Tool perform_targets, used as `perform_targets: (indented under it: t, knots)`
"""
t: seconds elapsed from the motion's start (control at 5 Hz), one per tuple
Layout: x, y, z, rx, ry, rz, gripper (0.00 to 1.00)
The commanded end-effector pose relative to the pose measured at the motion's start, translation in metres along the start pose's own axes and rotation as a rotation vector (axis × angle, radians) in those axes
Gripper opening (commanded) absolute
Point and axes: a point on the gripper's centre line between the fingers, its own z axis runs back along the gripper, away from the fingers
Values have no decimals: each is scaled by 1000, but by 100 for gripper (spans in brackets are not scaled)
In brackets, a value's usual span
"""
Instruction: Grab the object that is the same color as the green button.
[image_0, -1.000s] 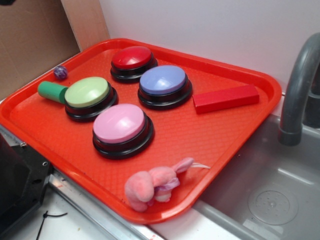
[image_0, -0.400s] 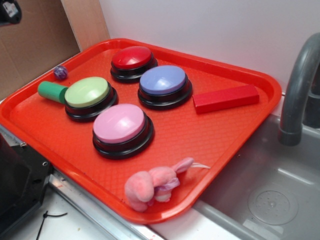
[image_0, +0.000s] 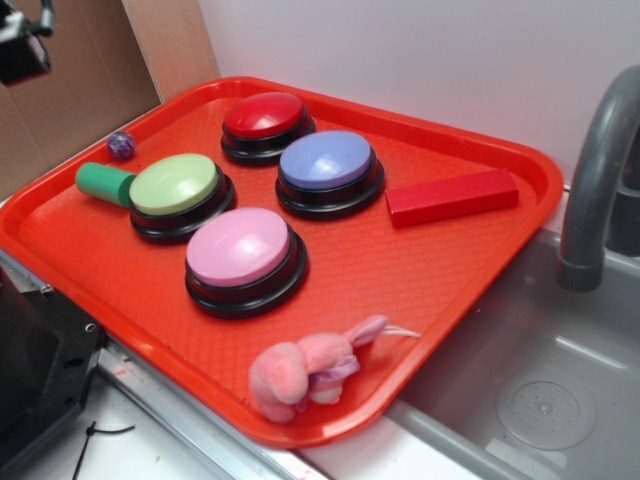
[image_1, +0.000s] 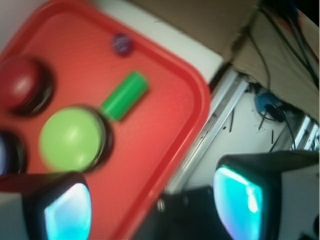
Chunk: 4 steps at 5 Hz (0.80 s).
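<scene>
One end of the cylinder is against the pale green button's base (image_0: 150, 226), so my gripper will grab the cylinder across its sides near its loose end (image_0: 97, 182).
A small dark green cylinder, the object (image_0: 104, 182) (image_1: 124, 96), lies on its side on the red tray (image_0: 400, 270), one end touching the base of the pale green button (image_0: 175, 185) (image_1: 70, 139). My gripper (image_1: 152, 202) hovers high over the tray's left edge, jaws wide apart with nothing between them; its teal pads (image_1: 239, 200) frame the tray rim. In the exterior view only a dark part of the gripper (image_0: 22, 45) shows at the top left corner, well above and left of the cylinder.
Red (image_0: 264, 116), blue (image_0: 328, 160) and pink (image_0: 240, 247) dome buttons, a tiny purple ball (image_0: 121, 145), a red block (image_0: 452, 197) and a pink plush toy (image_0: 305, 365) share the tray. A sink (image_0: 540, 390) with grey faucet (image_0: 595, 180) lies right. Cardboard stands behind.
The gripper has come further into the exterior view at the top left, lower and more to the right than before. Nothing on the tray has moved.
</scene>
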Motion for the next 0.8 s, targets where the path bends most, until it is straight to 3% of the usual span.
perform_targets:
  t: [0.0, 0.2, 0.6]
  knots:
    - [28, 3, -48, 37, -178, 336, 100]
    - [44, 6, -72, 69, -216, 466, 100]
    - [59, -10, -115, 49, -167, 442, 100]
